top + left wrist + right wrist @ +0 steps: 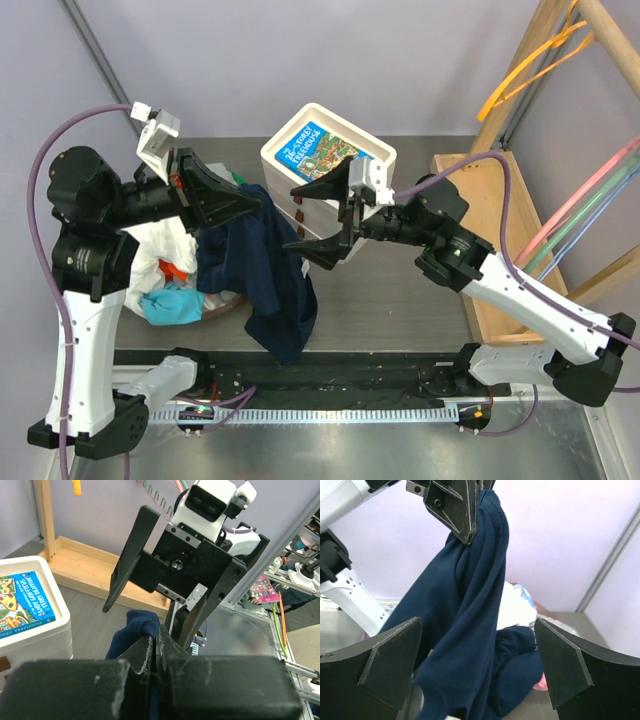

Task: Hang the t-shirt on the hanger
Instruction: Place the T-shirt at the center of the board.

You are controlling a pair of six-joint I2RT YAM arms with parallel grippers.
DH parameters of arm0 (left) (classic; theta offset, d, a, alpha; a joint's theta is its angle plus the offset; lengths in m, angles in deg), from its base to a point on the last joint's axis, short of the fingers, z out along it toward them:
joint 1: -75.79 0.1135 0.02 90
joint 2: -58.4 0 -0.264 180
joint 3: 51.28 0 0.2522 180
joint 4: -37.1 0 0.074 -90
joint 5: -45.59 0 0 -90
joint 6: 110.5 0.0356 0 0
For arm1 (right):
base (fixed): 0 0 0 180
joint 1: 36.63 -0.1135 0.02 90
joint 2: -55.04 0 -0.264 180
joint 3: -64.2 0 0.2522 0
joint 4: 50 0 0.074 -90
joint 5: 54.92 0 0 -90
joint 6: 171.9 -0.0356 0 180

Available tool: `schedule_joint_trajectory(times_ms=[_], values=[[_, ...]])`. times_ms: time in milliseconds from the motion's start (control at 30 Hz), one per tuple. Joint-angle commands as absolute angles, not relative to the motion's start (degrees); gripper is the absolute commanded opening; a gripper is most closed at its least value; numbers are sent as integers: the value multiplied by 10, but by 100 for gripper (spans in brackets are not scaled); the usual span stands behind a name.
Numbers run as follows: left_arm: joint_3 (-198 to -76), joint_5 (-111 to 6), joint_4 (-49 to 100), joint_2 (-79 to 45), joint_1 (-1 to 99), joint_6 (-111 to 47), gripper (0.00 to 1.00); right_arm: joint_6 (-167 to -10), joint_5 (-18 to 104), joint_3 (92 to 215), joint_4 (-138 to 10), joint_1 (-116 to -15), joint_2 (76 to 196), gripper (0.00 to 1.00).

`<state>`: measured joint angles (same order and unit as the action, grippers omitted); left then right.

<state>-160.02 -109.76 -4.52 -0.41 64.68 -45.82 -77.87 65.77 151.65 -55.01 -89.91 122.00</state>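
Observation:
The navy t-shirt's draped edge below my left gripper is the part my right gripper should grab next. My left gripper will then be free to grab the t-shirt again and spread it for the hanger [525,68].
The dark navy t-shirt [265,275] hangs in the air from my left gripper [262,203], which is shut on its top edge. The cloth shows at the fingertips in the left wrist view [137,625]. In the right wrist view the t-shirt [465,635] drapes down between my open fingers [390,660]. My right gripper [318,215] is wide open just right of the hanging shirt, facing it. The orange-yellow hanger [525,68] hangs on the wooden rack at the top right, far from both grippers.
A white box with a blue book on top [325,155] stands behind the grippers. A pile of white, turquoise and orange garments [170,280] lies at the left. A wooden rack [500,220] with pink and green rods [590,205] stands at the right.

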Motion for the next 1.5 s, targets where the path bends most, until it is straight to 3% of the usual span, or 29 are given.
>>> schedule_joint_trajectory(times_ms=[0, 67, 133, 167, 200, 267, 300, 500, 600, 700, 767, 800, 867, 967, 1167, 1400, 1467], values=[[-1599, -1123, -14, -18, 646, -464, 0, -839, 672, 1544, -542, -920, 1254, 99], [-1591, -1128, -15, -26, 640, -463, 0, -835, 672, 1545, -548, -933, 1271, 95], [-1584, -1129, -14, -32, 632, -459, 0, -834, 672, 1553, -557, -938, 1282, 80], [-1579, -1131, -14, -35, 625, -455, 0, -837, 667, 1557, -569, -943, 1293, 61], [-1576, -1130, -14, -42, 622, -455, 0, -842, 667, 1567, -574, -944, 1297, 48], [-1568, -1112, -15, -51, 621, -452, 0, -872, 668, 1574, -580, -946, 1301, 5], [-1565, -1091, -21, -58, 621, -445, 0, -889, 657, 1577, -580, -946, 1299, 2], [-1513, -764, -31, -63, 637, -398, 9, -1057, 556, 1566, -575, -946, 1276, 1], [-1488, -746, 4, -61, 700, -448, 22, -1094, 462, 1555, -576, -946, 1258, 1], [-1452, -798, 36, -30, 778, -472, 46, -1106, 344, 1555, -577, -943, 1244, 1], [-1411, -793, 33, 30, 791, -450, 67, -1106, 248, 1563, -569, -938, 1246, 1], [-1393, -795, 29, 51, 790, -426, 82, -1102, 225, 1567, -564, -938, 1247, 1], [-1346, -800, 27, 120, 790, -412, 93, -1080, 173, 1578, -543, -938, 1259, 1], [-1297, -875, 15, 190, 790, -393, 99, -1103, 94, 1641, -581, -938, 1306, 1], [-1213, -976, 15, 264, 790, -363, 97, -1132, 55, 1666, -530, -938, 1341, 1], [-1157, -957, 16, 267, 763, -350, 94, -1133, 47, 1720, -487, -938, 1405, 1], [-1151, -925, 17, 254, 713, -329, 93, -1131, 43, 1742, -483, -939, 1428, 1]])
